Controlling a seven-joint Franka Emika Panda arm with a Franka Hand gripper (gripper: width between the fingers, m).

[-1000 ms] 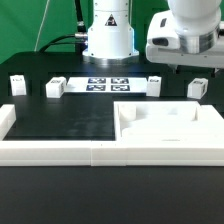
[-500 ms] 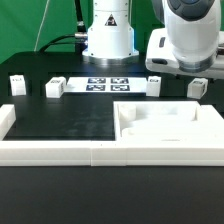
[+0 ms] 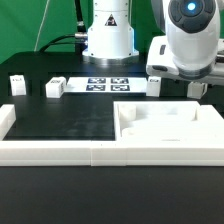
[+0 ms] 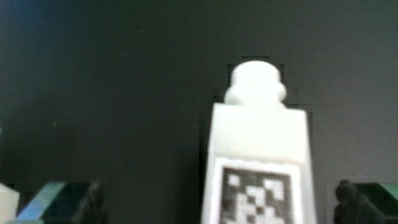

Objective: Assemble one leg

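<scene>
My gripper should close, because its fingers reach down beside the white leg's tagged block [image 4: 253,170], low over the black mat. Closing now would hold the leg.
In the wrist view a leg [image 4: 258,140], a white block with a rounded peg at one end and a coded tag on its face, lies on the black mat. My gripper [image 4: 214,200] is open, with one dark finger [image 4: 63,200] on each side of the leg and a gap to each. In the exterior view the gripper [image 3: 197,86] is down at the far right, and it hides the top edge of this leg. Three more legs lie in the back row: two at the left [image 3: 17,84] [image 3: 54,87] and one right of centre [image 3: 154,83].
The large white panel [image 3: 160,125] with corner recesses lies at the front right. A white raised frame [image 3: 50,150] runs along the front and left of the mat. The marker board [image 3: 105,84] lies in front of the robot base [image 3: 108,40].
The arm has come down over the rightmost leg, which stood clear a second ago and is now partly covered by the gripper.
</scene>
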